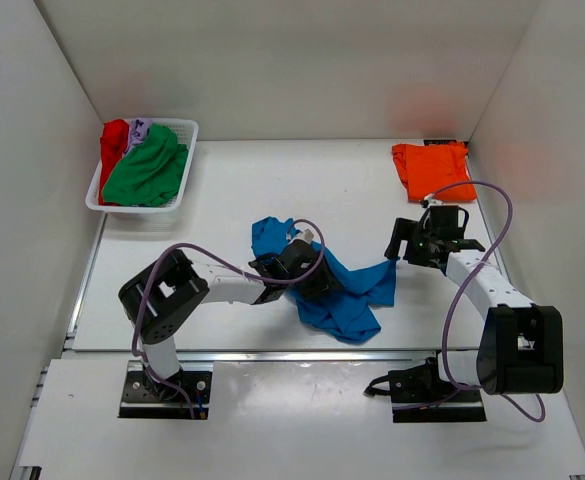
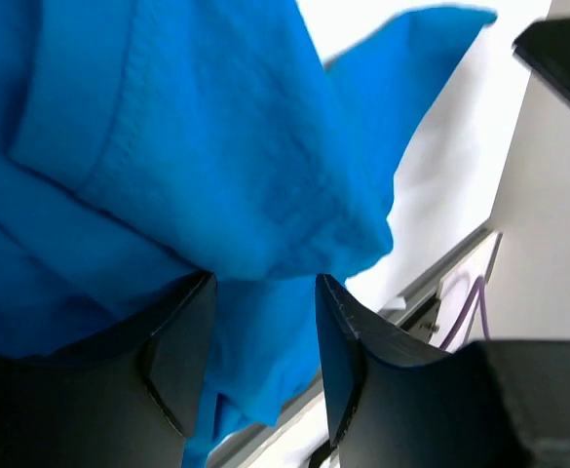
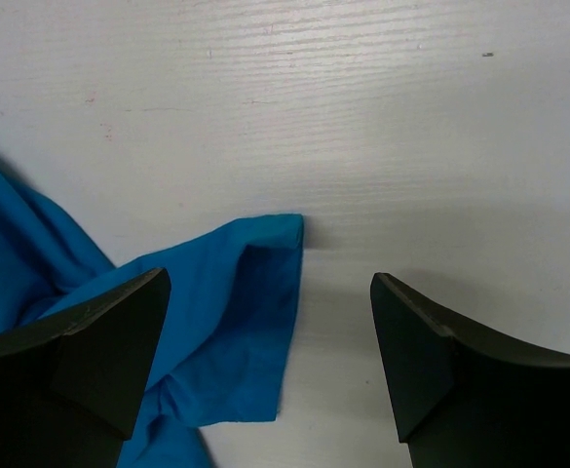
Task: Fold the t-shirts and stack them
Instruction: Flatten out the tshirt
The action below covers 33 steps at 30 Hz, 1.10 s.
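My left gripper grabs the blue t-shirt by the bunched fold [image 1: 327, 298] next to spread the shirt for folding. This leaves its flat corner [image 1: 389, 272] for my right gripper.
A blue t-shirt [image 1: 347, 300] lies crumpled in the middle of the table. My left gripper [image 1: 312, 272] sits in its middle; in the left wrist view the jaws [image 2: 263, 283] stand partly closed with a bunched fold of the blue cloth [image 2: 216, 127] between the tips. My right gripper [image 1: 400, 243] is open and empty, hovering over the shirt's right corner [image 3: 226, 322], which lies flat between the fingers [image 3: 99, 341]. An orange t-shirt [image 1: 430, 168] lies folded at the back right. Green [image 1: 147, 170], red [image 1: 112, 145] and lilac [image 1: 138, 128] t-shirts lie in the basket.
The white slatted basket [image 1: 179, 124] stands at the back left. White walls close in the table at the left, back and right. A metal rail [image 2: 431, 288] runs along the table's near edge. Purple cables loop over both arms.
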### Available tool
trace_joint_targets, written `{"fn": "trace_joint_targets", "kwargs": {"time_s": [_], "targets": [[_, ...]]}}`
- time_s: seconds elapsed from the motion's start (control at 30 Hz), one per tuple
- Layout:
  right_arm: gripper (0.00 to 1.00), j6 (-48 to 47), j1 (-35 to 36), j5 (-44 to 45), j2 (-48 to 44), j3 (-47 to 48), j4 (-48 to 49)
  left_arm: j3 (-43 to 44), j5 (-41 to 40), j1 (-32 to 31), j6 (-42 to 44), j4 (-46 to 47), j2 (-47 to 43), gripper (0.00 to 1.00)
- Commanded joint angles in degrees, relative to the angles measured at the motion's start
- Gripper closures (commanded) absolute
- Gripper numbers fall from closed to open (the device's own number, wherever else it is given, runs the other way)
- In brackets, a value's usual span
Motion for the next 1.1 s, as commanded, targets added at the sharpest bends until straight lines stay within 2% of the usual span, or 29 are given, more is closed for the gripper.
{"fn": "trace_joint_targets", "kwargs": {"time_s": [0.0, 0.2, 0.3, 0.4, 0.43, 0.5, 0.67, 0.77, 0.83, 0.9, 0.97, 1.0, 1.03, 1.07], "targets": [[0.19, 0.10, 0.28, -1.03, -0.63, -0.12, 1.82, 1.75, -3.87, 0.34, -1.39, 1.69, -0.79, 0.44], [0.19, -0.25, 0.81, -1.29, -0.10, 0.06, 2.17, 3.07, -5.28, 0.87, -2.26, 1.42, 0.26, 0.45], [0.18, -0.42, 0.98, -1.38, -0.10, 0.32, 1.82, 3.60, -5.28, 1.40, -2.70, 2.21, 1.85, 0.52], [0.19, -0.34, 1.07, -1.64, -0.02, 0.32, 1.82, 4.03, -5.28, 1.92, -2.79, 3.09, 1.67, 0.91], [0.19, -0.25, 0.90, -1.73, -0.45, 0.32, 1.56, 4.30, -5.28, 2.45, -2.36, 2.66, 1.41, 0.99], [0.19, -0.51, 0.63, -1.56, -0.19, 0.24, 1.47, 5.09, -5.10, 3.58, -1.22, 1.78, 0.36, 1.00], [0.19, -1.40, -0.60, -2.43, -2.03, -0.20, 0.59, 10.70, -3.17, 8.95, 5.27, -4.79, -10.08, 1.00], [0.19, -2.01, -0.86, -2.87, -2.39, -0.38, -0.11, 17.02, 1.03, 15.44, 9.49, -9.80, -18.07, 1.00], [0.20, -2.36, -0.86, -4.01, -2.65, -0.30, -0.72, 24.47, 4.45, 19.47, 12.05, -15.96, -23.18, 1.00], [0.24, -2.10, -0.86, -5.32, -2.30, -0.29, -0.20, 27.49, 8.86, 24.14, 14.34, -21.40, -26.95, 1.00], [0.25, -2.36, -0.60, -7.08, -2.21, -0.12, 0.15, 27.16, 14.03, 30.80, 14.70, -22.74, -31.10, 1.00], [0.28, -2.01, 0.36, -8.40, -2.04, -0.47, 0.33, 25.32, 15.01, 32.41, 13.74, -23.18, -34.07, 1.00], [0.33, -0.97, 1.50, -10.06, -1.17, 0.05, 1.46, 21.39, 18.59, 37.56, 13.21, -23.18, -37.93, 1.00], [0.35, -0.69, 3.08, -10.08, -0.46, 0.23, 1.47, 19.96, 19.67, 39.87, 13.38, -23.01, -39.36, 1.00]]}}
